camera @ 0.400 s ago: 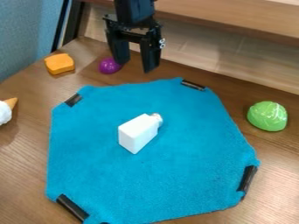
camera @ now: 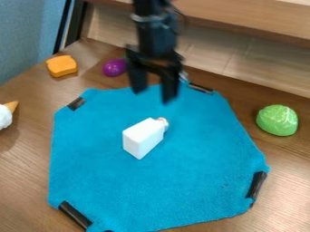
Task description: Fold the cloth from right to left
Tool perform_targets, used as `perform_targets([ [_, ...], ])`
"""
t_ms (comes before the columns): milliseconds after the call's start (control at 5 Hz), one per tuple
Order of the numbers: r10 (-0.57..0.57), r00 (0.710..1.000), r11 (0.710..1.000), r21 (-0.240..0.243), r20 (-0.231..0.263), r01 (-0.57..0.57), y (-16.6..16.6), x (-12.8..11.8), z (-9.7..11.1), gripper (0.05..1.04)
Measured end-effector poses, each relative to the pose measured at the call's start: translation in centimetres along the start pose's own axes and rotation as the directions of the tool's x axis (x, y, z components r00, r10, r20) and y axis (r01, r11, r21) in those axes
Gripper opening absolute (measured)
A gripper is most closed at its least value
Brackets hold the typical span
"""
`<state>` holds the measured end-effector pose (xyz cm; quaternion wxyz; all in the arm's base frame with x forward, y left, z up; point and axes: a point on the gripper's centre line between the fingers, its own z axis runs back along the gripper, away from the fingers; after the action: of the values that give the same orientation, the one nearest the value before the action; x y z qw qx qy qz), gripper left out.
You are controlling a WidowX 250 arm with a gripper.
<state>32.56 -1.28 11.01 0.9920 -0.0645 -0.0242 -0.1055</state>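
I should grab the blue cloth's outer edge, then fold it over itself.
My gripper hangs over the far edge of the blue cloth, its two fingers apart with nothing between them. The blue cloth lies spread out on the table, its corners marked by black clips. A white bottle with a silvery cap lies near the middle of the cloth, nearer the camera than my gripper and not touched by it.
An orange block and a purple ball lie beyond the cloth at the left. A green ball-like thing sits to its right. A white and tan cone is at the left edge. Behind stands a wooden ledge.
The gripper has come toward the camera and a little to the right, from beyond the cloth to over its far edge. The cloth and bottle have stayed put.
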Motion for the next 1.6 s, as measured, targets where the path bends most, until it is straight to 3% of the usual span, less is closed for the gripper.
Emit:
perform_targets([
  [200,-0.080,0.996,0.996,0.049,0.024,0.079,-3.6,0.5,0.4,1.000],
  [400,-0.092,0.996,0.993,0.075,0.011,0.091,-6.5,0.2,-0.6,1.000],
  [600,-0.058,0.998,0.995,0.084,-0.035,0.060,-9.5,0.0,-2.8,1.000],
  [800,0.021,0.999,0.997,0.068,-0.031,-0.018,-11.1,0.4,-4.6,1.000],
  [1000,0.101,0.995,0.995,0.022,-0.004,-0.101,-12.6,1.2,-6.8,1.000],
  [1200,0.156,0.988,0.988,0.014,-0.023,-0.155,-13.2,1.3,-9.0,1.000],
  [1600,0.132,0.991,0.990,0.049,-0.002,-0.131,-14.4,2.1,-10.3,0.970],
])
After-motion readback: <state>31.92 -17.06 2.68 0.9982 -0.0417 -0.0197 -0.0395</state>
